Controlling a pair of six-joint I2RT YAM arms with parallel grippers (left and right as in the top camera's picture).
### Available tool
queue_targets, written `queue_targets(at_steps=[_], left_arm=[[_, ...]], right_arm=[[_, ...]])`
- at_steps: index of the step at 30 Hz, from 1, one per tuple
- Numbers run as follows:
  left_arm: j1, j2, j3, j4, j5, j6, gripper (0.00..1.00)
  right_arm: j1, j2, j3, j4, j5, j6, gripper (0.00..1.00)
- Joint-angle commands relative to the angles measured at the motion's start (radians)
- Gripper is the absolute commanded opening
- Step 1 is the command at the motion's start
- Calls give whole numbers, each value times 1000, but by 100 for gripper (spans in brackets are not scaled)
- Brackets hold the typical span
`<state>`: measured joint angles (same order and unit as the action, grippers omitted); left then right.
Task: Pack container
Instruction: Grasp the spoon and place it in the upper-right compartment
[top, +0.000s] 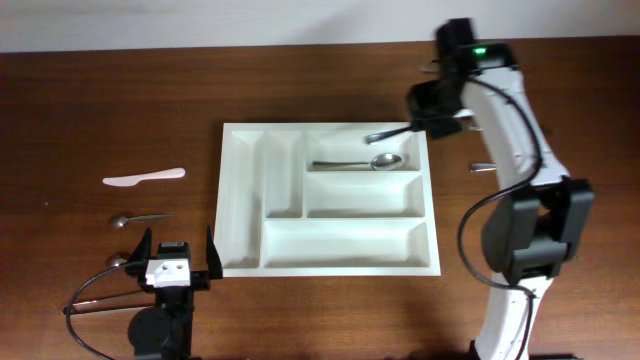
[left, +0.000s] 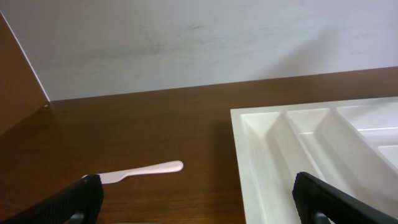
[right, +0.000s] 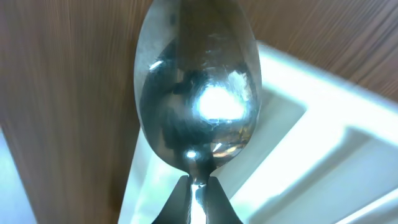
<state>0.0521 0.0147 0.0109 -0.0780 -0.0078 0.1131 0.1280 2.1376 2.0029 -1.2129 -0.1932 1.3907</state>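
The bowl (right: 199, 93) of the second metal spoon reaches past the container's corner, so the second spoon would end across the container's rim if I opened my right gripper now. I should move my right gripper about 8 cm to the left first, then let go of the spoon.
The white five-compartment container (top: 250, 200) lies mid-table; its far-left corner shows in the left wrist view (left: 267, 149). One metal spoon (top: 358, 163) lies in its top wide compartment. My right gripper (top: 432, 122) is shut on a second metal spoon (top: 388, 133), held over the container's top right corner; in the right wrist view the spoon's bowl (right: 199, 93) fills the frame above the closed fingers (right: 198, 186). My left gripper (top: 178, 262) is open and empty, raised beside the container's left front corner.
A pale pink plastic knife (top: 143, 178) lies left of the container and shows in the left wrist view (left: 143, 171). Two small metal spoons (top: 137, 218) lie below it. More cutlery (top: 481, 166) lies right of the container behind the right arm.
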Motion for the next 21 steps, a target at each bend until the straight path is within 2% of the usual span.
queue_targets(at_steps=[1,6,12,15,17,21], left_arm=[[3,-9,-2,-5,1,16,99],[3,-9,-2,-5,1,16,99],[3,-9,-2,-5,1,16,99],[3,-9,-2,-5,1,16,99],[3,-9,-2,-5,1,16,99],[3,-9,-2,-5,1,16,99]], right_arm=[[77,-5,16,6,47,187,8],[146,-3,10,38,109,246,11],[176,10,-2,73,123,246,14],[172,24,-2,73,125,237,20],[168,29,-2,73,135,222,29],[150,28,0,89,222,117,63]])
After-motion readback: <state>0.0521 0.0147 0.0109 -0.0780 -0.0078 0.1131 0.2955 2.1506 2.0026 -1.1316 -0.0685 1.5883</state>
